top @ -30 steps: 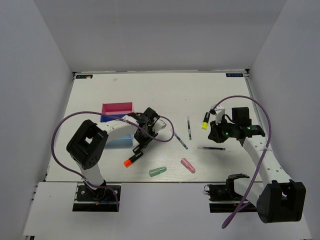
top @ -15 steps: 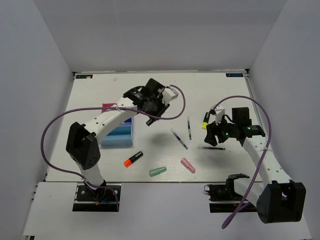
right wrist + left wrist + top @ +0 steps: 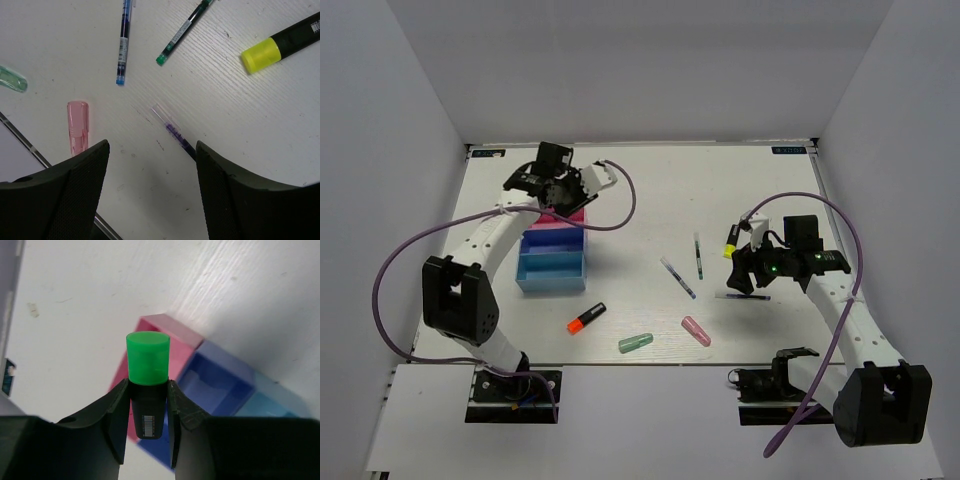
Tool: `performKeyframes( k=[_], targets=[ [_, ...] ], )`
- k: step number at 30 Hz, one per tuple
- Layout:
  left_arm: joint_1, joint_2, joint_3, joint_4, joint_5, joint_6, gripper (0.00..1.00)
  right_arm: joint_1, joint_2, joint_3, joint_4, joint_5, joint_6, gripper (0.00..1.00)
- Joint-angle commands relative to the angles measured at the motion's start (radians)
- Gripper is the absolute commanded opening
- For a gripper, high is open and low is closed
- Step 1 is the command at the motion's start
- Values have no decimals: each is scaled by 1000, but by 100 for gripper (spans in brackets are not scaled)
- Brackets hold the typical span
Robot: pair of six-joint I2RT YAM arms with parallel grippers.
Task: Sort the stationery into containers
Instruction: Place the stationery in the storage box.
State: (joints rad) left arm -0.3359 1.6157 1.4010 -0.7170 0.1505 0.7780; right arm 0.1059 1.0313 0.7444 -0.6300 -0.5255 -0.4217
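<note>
The black marker's lower end is high above the dark blue bin (image 3: pixel 555 241): if I opened my left gripper now, the marker would end across the pink bin's side. I should lower my left gripper about 6 cm and move it about 4 cm outward first, then let go of the marker.
My left gripper (image 3: pixel 147 390) is shut on a black marker with a green cap (image 3: pixel 147 360), held cap-forward above the containers. In the top view that gripper (image 3: pixel 565 195) hovers at the back of the pink bin (image 3: pixel 542 222), which joins a dark blue bin (image 3: pixel 555 241) and a light blue bin (image 3: pixel 552 270). My right gripper (image 3: pixel 152 150) is open well above the table, and a purple pen (image 3: pixel 175 132) lies below its fingers and reaches past them. A yellow-capped marker (image 3: pixel 280 47) lies beyond it.
On the table lie a blue pen (image 3: pixel 123 42), a green pen (image 3: pixel 182 32), a pink capsule (image 3: pixel 78 125) and a green capsule (image 3: pixel 12 80). An orange-capped marker (image 3: pixel 586 317) sits in front of the bins. White walls enclose the table.
The left arm swung from the bins' front right corner to the back, over the pink bin, carrying the green marker. The right gripper opened in place.
</note>
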Motion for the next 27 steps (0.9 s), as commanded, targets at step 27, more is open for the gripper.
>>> performKeyframes(
  k=[27],
  targets=[
    [120,110,-119,277,29,234,31,-14,15,41,-7,-19,0,77]
  ],
)
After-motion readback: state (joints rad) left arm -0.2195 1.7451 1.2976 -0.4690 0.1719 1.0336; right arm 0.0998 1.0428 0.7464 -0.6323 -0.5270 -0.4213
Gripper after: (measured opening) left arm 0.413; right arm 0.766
